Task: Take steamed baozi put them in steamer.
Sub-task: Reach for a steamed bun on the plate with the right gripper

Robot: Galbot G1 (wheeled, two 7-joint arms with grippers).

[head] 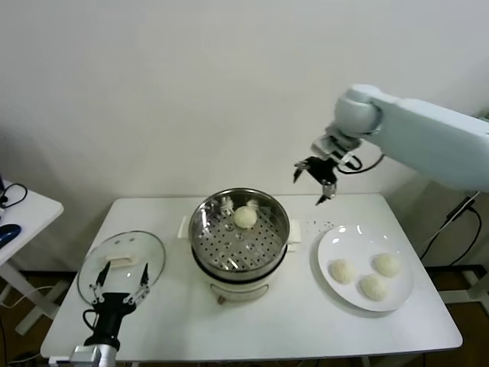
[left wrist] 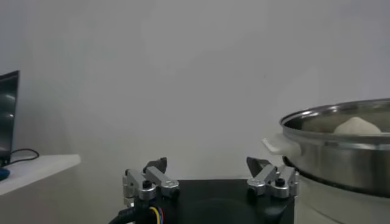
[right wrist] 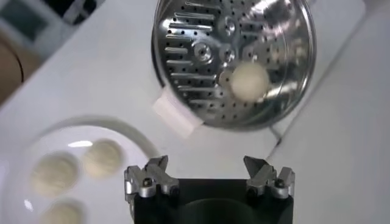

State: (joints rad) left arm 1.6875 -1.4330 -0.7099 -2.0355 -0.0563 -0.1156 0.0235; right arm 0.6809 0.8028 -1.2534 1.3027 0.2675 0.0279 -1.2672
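The baozi nearest the steamer (head: 239, 229) (right wrist: 234, 61) should go into the steamer, so next I need to pick it up by its rounded sides with my right gripper.
The shiny steel steamer (head: 239, 229) stands mid-table on its white pot base. One cream-white baozi (head: 245, 217) lies inside it, toward the back; it also shows in the right wrist view (right wrist: 250, 82) and in the left wrist view (left wrist: 358, 126). Three more baozi (head: 341, 270) (head: 386, 264) (head: 372, 287) lie on the white plate (head: 336, 238) at the right. My right gripper (head: 315, 180) hangs open and empty in the air, behind and between the steamer and the plate. My left gripper (head: 119, 283) is open and empty, low at the front left over the glass lid.
A round glass lid (head: 121, 264) lies on the table left of the steamer. The white table's front edge (head: 252, 353) runs close below. A second small table (head: 19, 214) with a cable stands at the far left.
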